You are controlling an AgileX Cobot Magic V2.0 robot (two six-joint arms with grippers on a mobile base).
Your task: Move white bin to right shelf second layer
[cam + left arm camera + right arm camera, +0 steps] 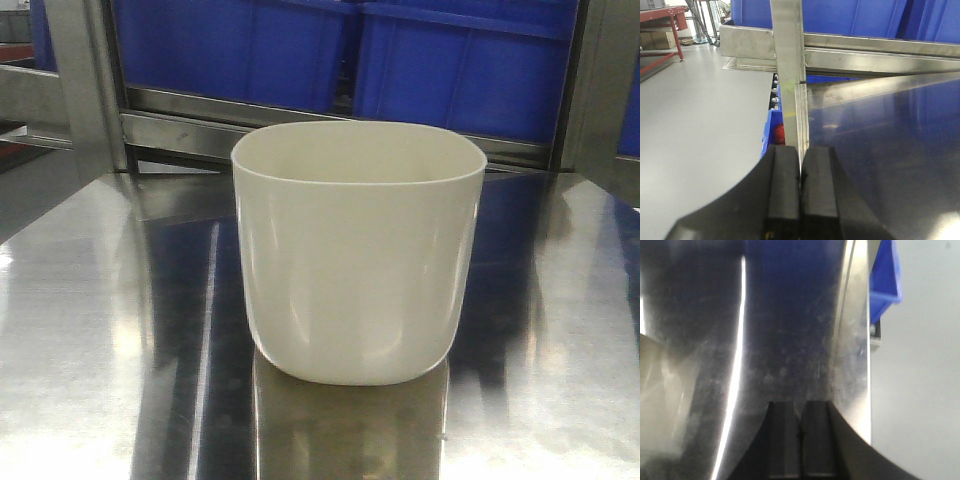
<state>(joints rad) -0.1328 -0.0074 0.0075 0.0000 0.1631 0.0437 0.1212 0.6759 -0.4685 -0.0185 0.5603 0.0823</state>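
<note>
The white bin [358, 250] needs to go to the right shelf's second layer, so my right gripper will grab it by its rim [460, 158] next.
The white bin [358, 250] stands upright and empty in the middle of a mirror-like steel trolley shelf [90, 330] in the front view. No gripper shows in that view. My left gripper [800, 172] is shut with nothing in it, hanging over the left edge of the steel surface [890, 150]. Above the same surface near its right edge, my right gripper [800, 427] is shut and empty. A pale blur at the left edge of the right wrist view [650, 405] may be the bin. The roller-lined second layer of the right shelf is out of view.
Blue crates [460, 70] sit on a steel rack [190, 130] behind the bin. A steel upright [787, 45] rises just ahead of the left gripper. Another blue crate [885, 275] shows beyond the trolley's right edge, with grey floor [695, 115] on both sides.
</note>
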